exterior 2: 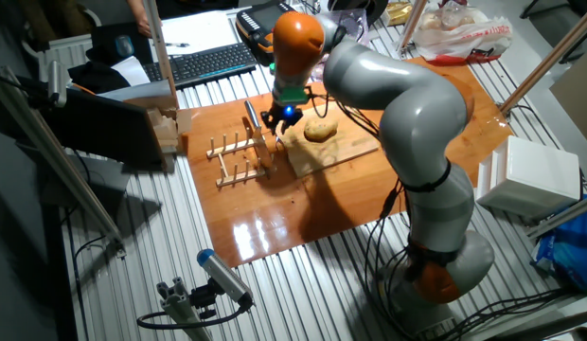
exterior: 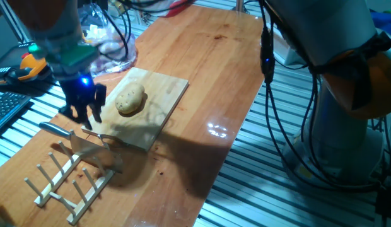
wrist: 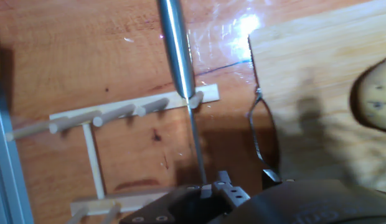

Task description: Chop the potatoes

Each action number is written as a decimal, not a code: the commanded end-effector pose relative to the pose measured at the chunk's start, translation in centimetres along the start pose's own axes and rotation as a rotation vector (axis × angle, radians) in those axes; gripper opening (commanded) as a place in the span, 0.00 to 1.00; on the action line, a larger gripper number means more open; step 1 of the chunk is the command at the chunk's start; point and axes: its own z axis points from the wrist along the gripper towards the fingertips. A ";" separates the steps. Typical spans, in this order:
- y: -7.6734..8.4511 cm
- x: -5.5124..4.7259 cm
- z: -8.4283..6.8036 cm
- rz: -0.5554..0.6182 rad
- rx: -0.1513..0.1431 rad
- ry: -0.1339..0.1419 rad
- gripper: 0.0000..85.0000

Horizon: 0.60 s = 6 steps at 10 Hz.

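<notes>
The gripper grabs the steel knife by its blade's spine [exterior: 88, 142] next, to chop the potato on the cutting board.
One tan-yellow speckled potato [exterior: 130, 101] lies on the pale wooden cutting board [exterior: 159, 112]; it also shows in the other fixed view [exterior 2: 319, 131] and at the right edge of the hand view [wrist: 373, 99]. No slice is in view. A steel knife [exterior: 64, 132] rests with its blade in the wooden peg rack [exterior: 69, 176], its handle [wrist: 177, 50] pointing away. My gripper [exterior: 86, 111] hangs open and empty just above the knife, left of the potato. In the hand view the gripper [wrist: 240, 183] sits with the blade edge running up to its left finger.
A clear plastic bag of reddish lumps [exterior: 107, 38] lies behind the board, also seen in the other fixed view [exterior 2: 459, 33]. A keyboard [exterior 2: 204, 62], a wooden block [exterior 2: 166, 133] and a white box [exterior 2: 530, 175] stand around the wooden tabletop [exterior: 208, 75].
</notes>
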 end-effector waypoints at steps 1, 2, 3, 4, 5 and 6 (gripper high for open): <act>0.4 0.1 0.5 0.001 0.006 -0.001 0.40; 0.8 0.2 0.7 0.006 -0.002 0.006 0.40; 1.3 0.2 0.7 0.014 -0.016 0.009 0.40; 1.9 0.4 0.9 0.027 -0.013 0.000 0.40; 2.4 0.4 1.2 0.034 -0.001 -0.016 0.40; 2.6 0.3 1.5 0.034 0.003 -0.021 0.40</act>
